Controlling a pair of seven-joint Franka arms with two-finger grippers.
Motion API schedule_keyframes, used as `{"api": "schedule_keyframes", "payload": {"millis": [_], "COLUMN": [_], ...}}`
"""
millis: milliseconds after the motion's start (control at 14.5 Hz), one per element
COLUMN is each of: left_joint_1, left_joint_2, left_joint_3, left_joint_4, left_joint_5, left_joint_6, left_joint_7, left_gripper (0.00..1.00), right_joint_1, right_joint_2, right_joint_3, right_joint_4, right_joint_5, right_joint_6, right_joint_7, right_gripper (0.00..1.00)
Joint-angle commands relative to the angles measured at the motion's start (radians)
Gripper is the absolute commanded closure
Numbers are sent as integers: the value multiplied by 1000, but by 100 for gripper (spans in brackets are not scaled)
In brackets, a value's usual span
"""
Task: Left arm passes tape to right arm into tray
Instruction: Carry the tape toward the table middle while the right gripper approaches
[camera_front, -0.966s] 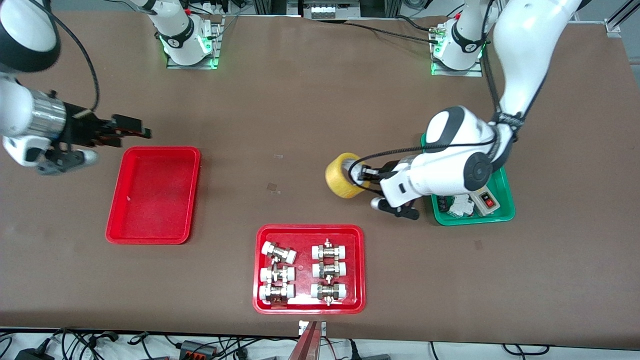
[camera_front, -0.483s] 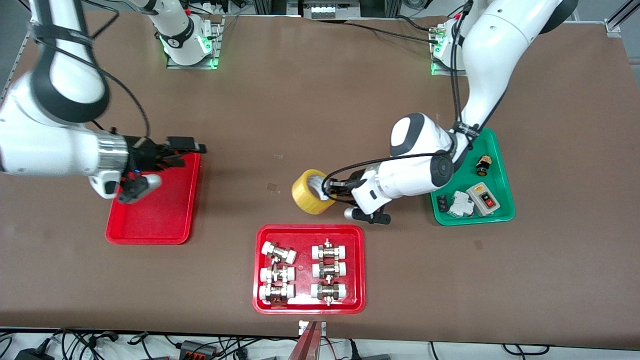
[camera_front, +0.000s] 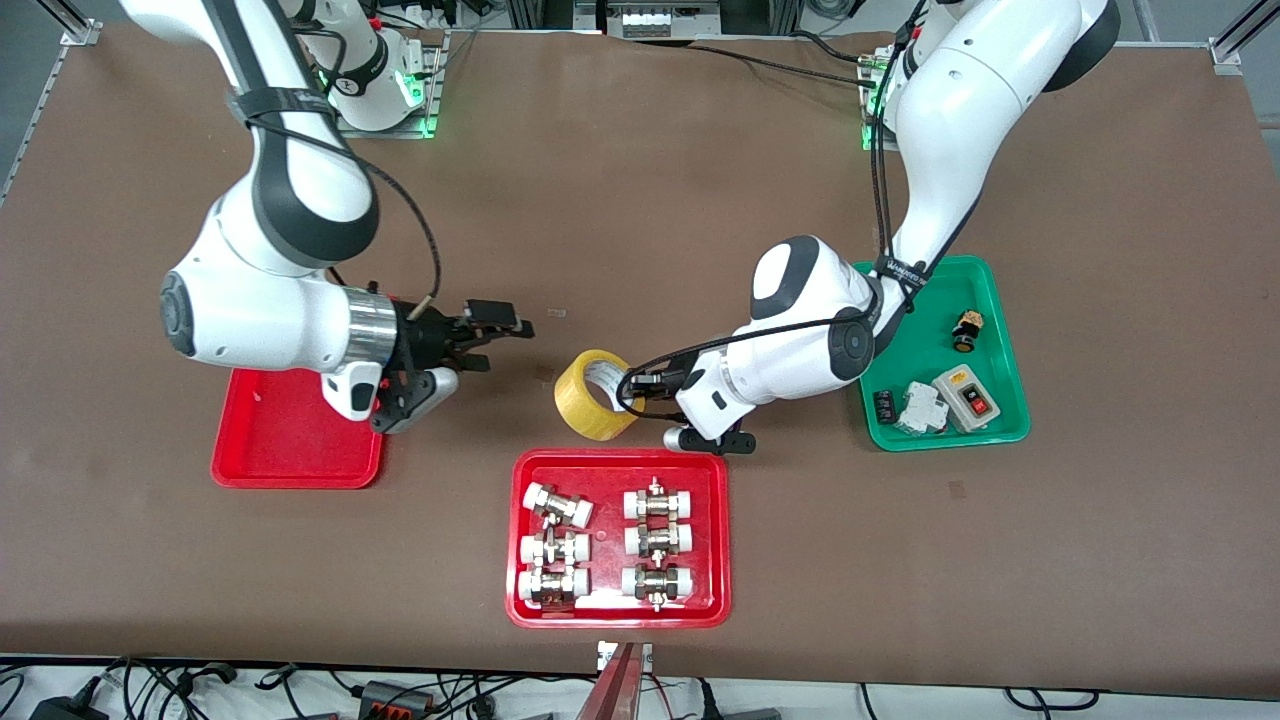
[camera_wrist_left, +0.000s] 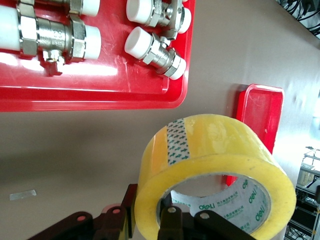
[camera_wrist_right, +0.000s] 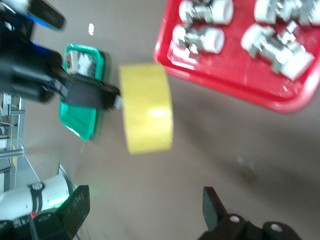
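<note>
Next, my right gripper grabs the yellow tape by its ring side (camera_front: 569, 396) to put it in the empty red tray (camera_front: 290, 450).
The yellow tape (camera_front: 592, 393) hangs in the air over the table middle, just above the fittings tray's edge. My left gripper (camera_front: 624, 388) is shut on the tape's wall, one finger (camera_wrist_left: 171, 220) inside the hole and one outside. The tape takes up the lower right of the left wrist view (camera_wrist_left: 215, 165). My right gripper (camera_front: 505, 335) is open and empty, pointing at the tape a short gap away. In the right wrist view the tape (camera_wrist_right: 146, 107) sits ahead of the spread right gripper (camera_wrist_right: 145, 207). The empty red tray (camera_front: 290, 450) lies toward the right arm's end, partly under that arm.
A red tray with several white-capped metal fittings (camera_front: 715, 540) lies nearest the front camera, below the tape. A green tray (camera_front: 925, 330) with small electrical parts lies toward the left arm's end. Cables run along the table's bottom edge.
The left arm has carried the tape toward the right arm's end and lower. The right arm has swung from beside the red tray toward the tape, gripper open.
</note>
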Motion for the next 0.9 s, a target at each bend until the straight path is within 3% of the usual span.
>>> {"api": "schedule_keyframes", "payload": {"millis": [0,483,828], "left_joint_1": [-18,-26,-32], "left_joint_2": [10,16,16], "left_joint_3": [18,24,26], "left_joint_4": [43,43,42], "left_joint_5": [-8,-8,-7], "left_joint_6": [-9,48,48], "left_joint_7": [-2,4,4], "left_gripper": [97,97,97], "right_joint_1": [27,67,65], "right_joint_2": [75,140,185], "right_joint_3": [-7,-3,-1], "right_joint_4": [85,93,133], "right_joint_5": [60,97,140], "right_joint_6": [44,162,166], "right_joint_7": [-18,-18,-24], "right_gripper": [0,0,0]}}
